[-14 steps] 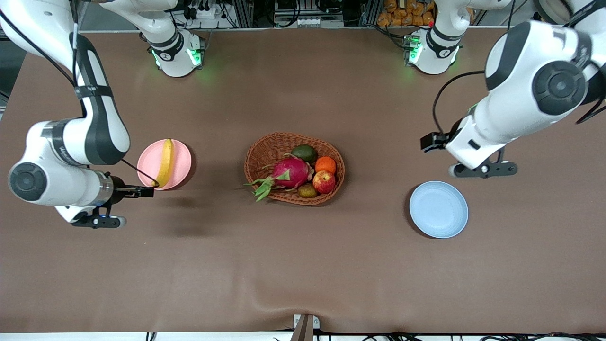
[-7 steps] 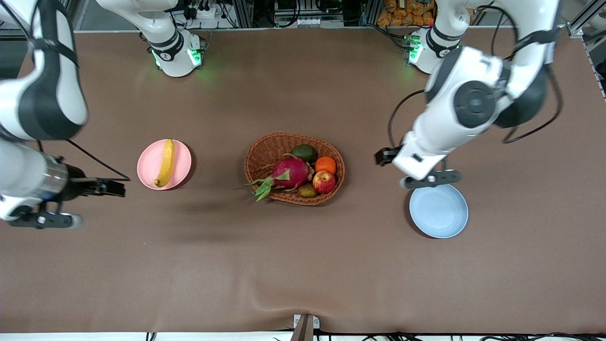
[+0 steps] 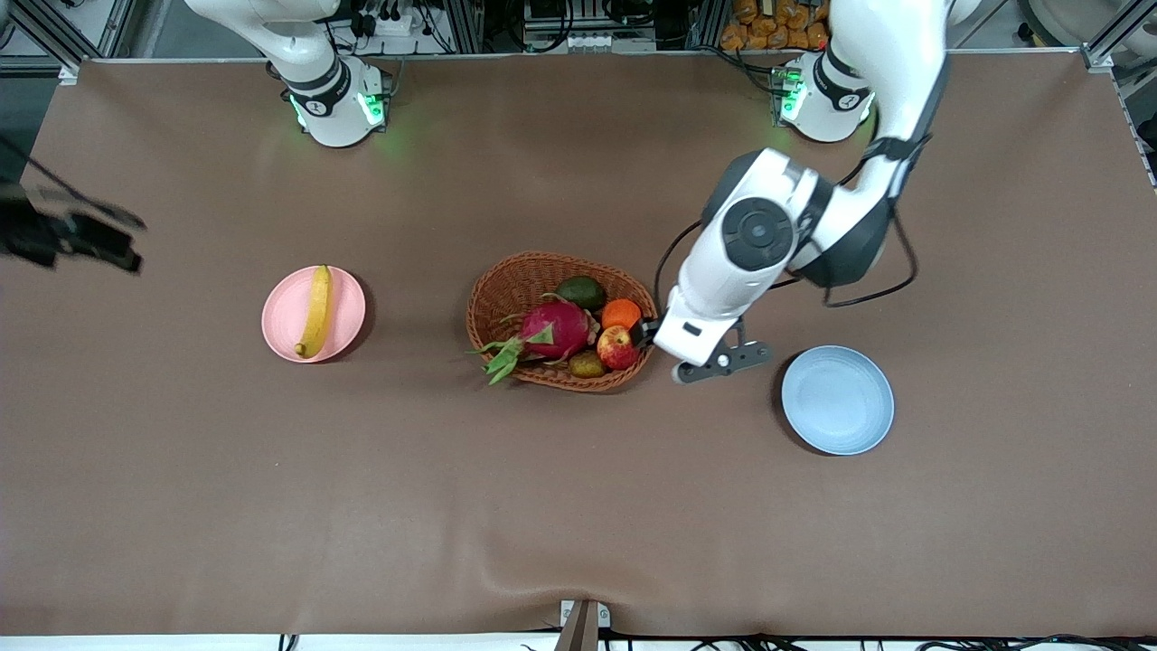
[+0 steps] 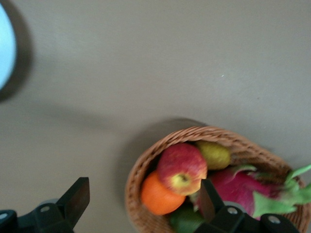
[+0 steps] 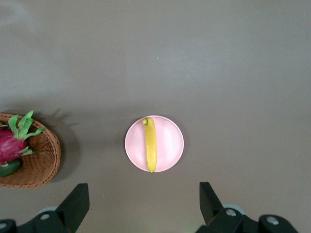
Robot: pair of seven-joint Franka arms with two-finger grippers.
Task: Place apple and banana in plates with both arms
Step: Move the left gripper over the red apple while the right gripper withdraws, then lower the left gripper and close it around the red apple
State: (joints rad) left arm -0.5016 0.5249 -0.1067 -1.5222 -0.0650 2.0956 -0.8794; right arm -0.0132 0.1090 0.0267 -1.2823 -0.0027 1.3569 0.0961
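My left gripper should next grab the red-and-yellow apple by its round body [image 3: 616, 346], so it can place the apple in a plate [image 3: 837, 400].
The red-and-yellow apple [image 3: 618, 347] [image 4: 182, 167] lies in the wicker basket [image 3: 506, 285], beside an orange. My left gripper [image 3: 644, 334] [image 4: 143, 194] hangs open over the basket's rim on the side toward the left arm's end, with the apple and orange between its spread fingers and nothing held. The banana [image 3: 316, 310] [image 5: 150, 144] lies across the pink plate [image 3: 348, 307] [image 5: 170, 141]. The blue plate [image 3: 838, 399] [image 4: 4, 53] holds nothing. My right gripper [image 3: 113, 249] [image 5: 143, 196] is open and empty, high up at the right arm's end of the table.
The basket [image 4: 141, 165] also holds a magenta dragon fruit [image 3: 556, 330], an orange [image 3: 622, 314], a green avocado [image 3: 581, 292] and a small brownish fruit [image 3: 587, 364]. Brown cloth covers the table. The arm bases [image 3: 336, 104] stand along the edge farthest from the front camera.
The left arm swung from beside the blue plate to over the basket's rim by the apple. The right arm drew away from the pink plate toward the table's end. Both grippers stayed open.
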